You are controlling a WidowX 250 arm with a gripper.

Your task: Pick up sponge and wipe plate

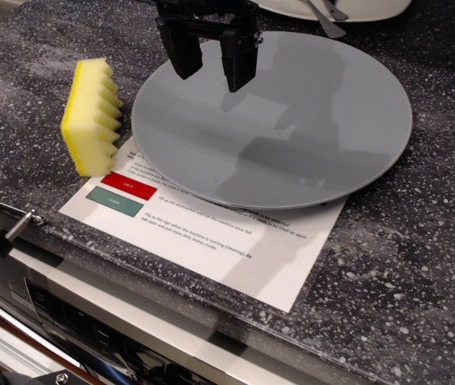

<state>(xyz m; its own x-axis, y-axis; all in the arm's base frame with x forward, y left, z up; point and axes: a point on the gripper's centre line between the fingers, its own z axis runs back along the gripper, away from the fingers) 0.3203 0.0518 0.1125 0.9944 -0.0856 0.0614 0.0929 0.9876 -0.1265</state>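
Note:
The gripper next needs to hold the sponge by its top (94,69), so that the yellow sponge's lower end (95,164) stays free to wipe the plate.
The yellow sponge (91,116) stands on its side on the dark speckled counter, left of the plate, with its wavy ridged face turned toward the plate. The large round grey plate (291,136) lies flat on a sheet of paper in the middle of the view. My gripper (211,68) hangs over the plate's upper left rim, above and to the right of the sponge. Its two black fingers (180,52) are apart and nothing is between them.
A white printed sheet (211,233) with a red and a green label lies under the plate. A white dish (347,8) with a metal utensil sits at the top edge. The counter's front edge (131,265) runs diagonally, with an appliance panel below.

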